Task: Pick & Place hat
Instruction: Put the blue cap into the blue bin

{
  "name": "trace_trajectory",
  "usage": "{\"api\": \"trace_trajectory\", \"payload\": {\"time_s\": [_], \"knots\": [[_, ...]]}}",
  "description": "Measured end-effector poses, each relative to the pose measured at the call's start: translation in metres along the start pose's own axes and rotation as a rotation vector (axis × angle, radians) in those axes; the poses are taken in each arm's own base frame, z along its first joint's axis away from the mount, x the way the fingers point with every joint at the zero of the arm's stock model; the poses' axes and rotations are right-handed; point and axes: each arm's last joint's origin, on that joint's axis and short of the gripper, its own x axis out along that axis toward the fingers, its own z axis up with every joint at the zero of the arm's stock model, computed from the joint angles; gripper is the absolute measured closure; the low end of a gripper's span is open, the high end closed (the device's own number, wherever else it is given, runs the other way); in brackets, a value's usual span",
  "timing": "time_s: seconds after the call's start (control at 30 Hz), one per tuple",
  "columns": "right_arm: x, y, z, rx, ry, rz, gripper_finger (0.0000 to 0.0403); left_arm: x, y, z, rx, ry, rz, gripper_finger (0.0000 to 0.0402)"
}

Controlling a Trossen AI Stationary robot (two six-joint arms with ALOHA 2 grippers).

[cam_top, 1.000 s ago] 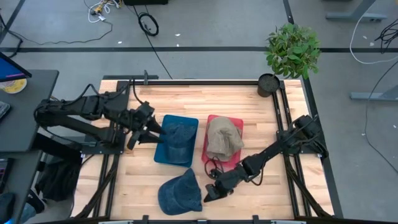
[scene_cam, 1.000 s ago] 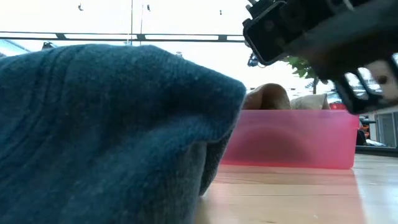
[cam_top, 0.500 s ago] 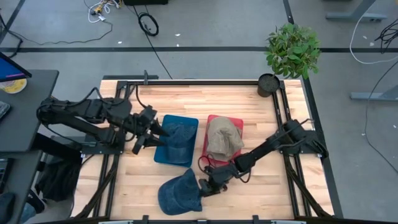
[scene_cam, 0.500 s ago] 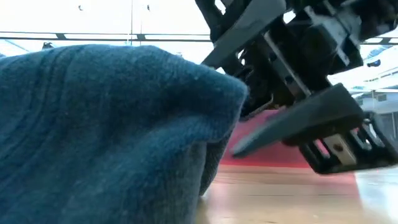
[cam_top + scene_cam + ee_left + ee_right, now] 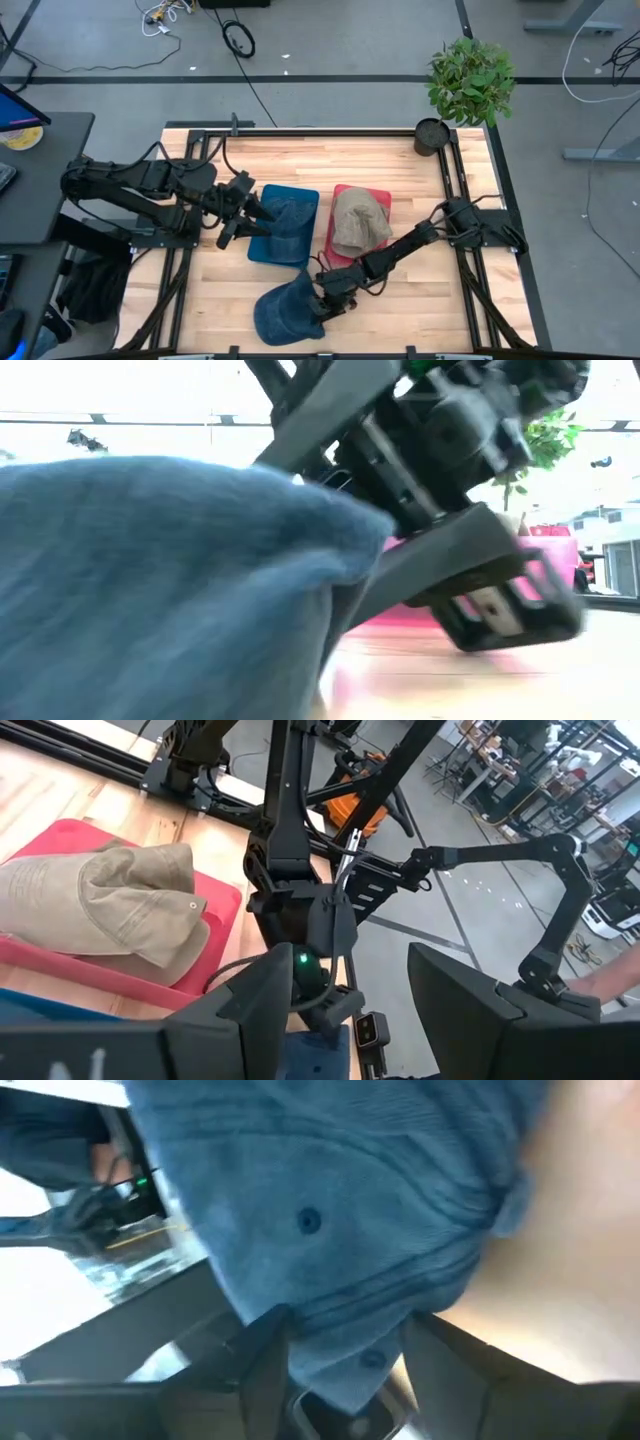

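The right gripper grabs the edge of the top (image 5: 345, 1360) of the blue hat on the table next, to place it in the blue tray.
A blue hat (image 5: 285, 312) lies on the wooden table near its front edge; it fills the low view (image 5: 150, 580) and the right wrist view (image 5: 330, 1210). My right gripper (image 5: 322, 303) is open at this hat's right edge. Another blue hat (image 5: 288, 222) lies in a blue tray (image 5: 262, 250). A tan hat (image 5: 358, 222) lies in a red tray (image 5: 335, 250), also in the left wrist view (image 5: 110, 905). My left gripper (image 5: 250, 212) is open and empty above the blue tray's left edge. My right gripper has the blue hat's right edge (image 5: 350, 1350) between its two open fingers (image 5: 265, 1365). The fingers come low and nearly level from the table's right side. One finger (image 5: 440, 565) reaches in under the edge. The hat rests on the table.
A potted plant (image 5: 468, 85) stands at the table's far right corner. The two trays sit side by side in the middle of the table. Bare wood lies to the left and right of the front hat.
My right gripper has come down and a little to the left, from just beside the front blue hat to the hat's right edge. The hat's edge has stirred where the fingers reach it. My left gripper has shifted slightly toward the blue tray.
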Motion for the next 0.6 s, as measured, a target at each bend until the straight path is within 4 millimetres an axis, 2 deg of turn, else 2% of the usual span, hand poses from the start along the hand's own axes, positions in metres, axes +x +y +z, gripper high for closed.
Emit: {"api": "trace_trajectory", "payload": {"time_s": [0.17,0.37,0.4,0.6], "knots": [[-0.003,0.007,0.013,-0.058,-0.034,-0.048,0.0256,0.000,0.000,0.000,0.006,0.001,0.005,0.0198],[-0.008,0.009,0.026,-0.151,-0.064,-0.033,0.0380,0.000,0.001,0.000,0.031,-0.012,0.032,0.0198],[-0.009,0.010,0.028,-0.177,-0.068,-0.034,0.0391,0.000,0.002,0.000,0.032,-0.016,0.038,0.0198],[-0.013,0.013,0.034,-0.232,0.003,-0.007,0.0399,0.000,0.002,0.001,0.031,-0.021,0.048,0.0198]]}}
